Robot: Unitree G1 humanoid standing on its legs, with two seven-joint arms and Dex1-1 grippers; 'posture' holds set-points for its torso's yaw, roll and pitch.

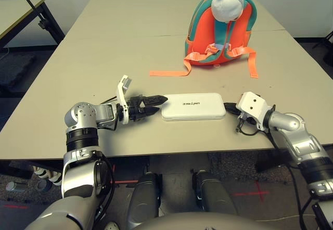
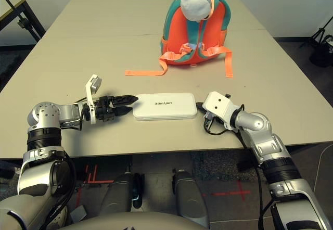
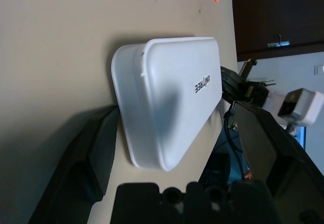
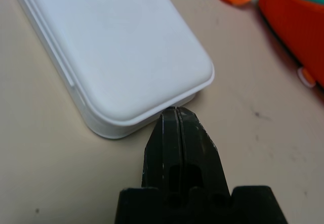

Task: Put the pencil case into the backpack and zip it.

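My left gripper picks up the pencil case by its short end (image 1: 166, 112) next, which leaves the opposite end free to enter the backpack (image 1: 218, 27).
The white pencil case (image 1: 193, 106) lies flat near the table's front edge, lid up, with small dark lettering on it. My left gripper (image 1: 160, 105) is open at the case's left end, and the left wrist view has one finger (image 3: 91, 158) on each side of that end. My right gripper (image 4: 176, 111) is shut with nothing in it, its tips touching the case's right end (image 4: 152, 107). The orange and teal backpack (image 1: 218, 27) stands upright at the far side of the table, straps toward me, with a grey-blue plush head (image 1: 229, 3) on top.
A loose orange strap (image 1: 166, 73) trails from the backpack across the beige table (image 1: 104, 58), between the backpack and the case. Another strap (image 1: 253, 66) hangs down on the right. A second table (image 1: 15, 11) stands off to the far left.
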